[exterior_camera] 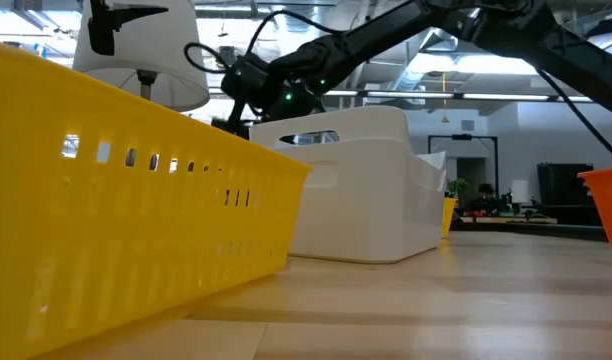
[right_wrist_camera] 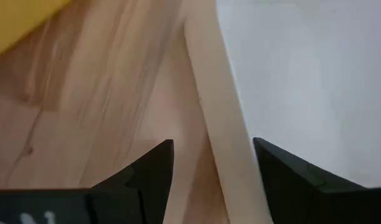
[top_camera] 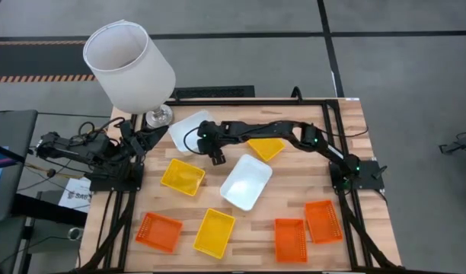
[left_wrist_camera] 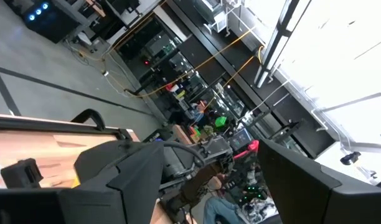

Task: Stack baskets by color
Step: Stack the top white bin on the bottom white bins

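I should pick up the back white basket by its rim with my right gripper next. Then the white baskets can be stacked together.
Eight baskets show on the table. One white basket (top_camera: 189, 129) sits at the back and another white basket (top_camera: 246, 183) in the middle. Yellow baskets lie at the left (top_camera: 182, 176), the front (top_camera: 215, 232) and under the right arm (top_camera: 265, 148). Orange baskets (top_camera: 158, 231) (top_camera: 290, 240) (top_camera: 323, 221) line the front. My right gripper (top_camera: 216, 157) is open, its fingers astride the rim (right_wrist_camera: 231, 180) of the back white basket, without pinching it. My left gripper (left_wrist_camera: 209, 186) is open and holds nothing, folded back at the table's left edge.
A large white lampshade (top_camera: 130, 65) on a metal foot (top_camera: 158, 116) stands at the back left corner, close to the back white basket. From table height, a yellow basket (exterior_camera: 136, 200) fills the left foreground, with a white basket (exterior_camera: 356, 200) behind it.
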